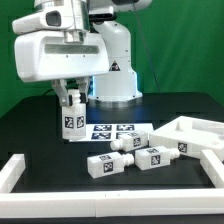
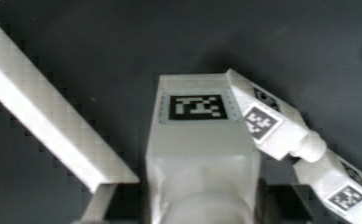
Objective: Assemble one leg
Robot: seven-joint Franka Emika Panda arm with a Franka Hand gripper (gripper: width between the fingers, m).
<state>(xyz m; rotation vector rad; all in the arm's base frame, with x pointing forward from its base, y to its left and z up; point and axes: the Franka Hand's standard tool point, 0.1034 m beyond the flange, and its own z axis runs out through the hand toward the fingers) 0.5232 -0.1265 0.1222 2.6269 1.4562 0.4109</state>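
Observation:
My gripper should keep holding the leg and lower it about 6 cm before letting go, because the lower end [image 1: 74, 138] of the leg is above the black table in the exterior view.
My gripper [image 1: 70, 103] is shut on one white leg [image 1: 70, 123] and holds it upright at the exterior view's left, its lower end well above the black table. A square tag on it faces the camera. In the wrist view the held leg [image 2: 203, 140] runs out from between the fingers [image 2: 116, 200], with its tag on top. Other legs lie on the table towards the front, one [image 1: 104, 165] nearest and another [image 1: 151, 158] to its right. One lying leg [image 2: 281, 128] shows right beside the held one in the wrist view.
The marker board [image 1: 115, 130] lies just right of the held leg. A large flat white panel [image 1: 198, 135] sits at the exterior view's right. A white rail [image 1: 18, 172] borders the table front and left. A long white strip [image 2: 45, 100] crosses the wrist view.

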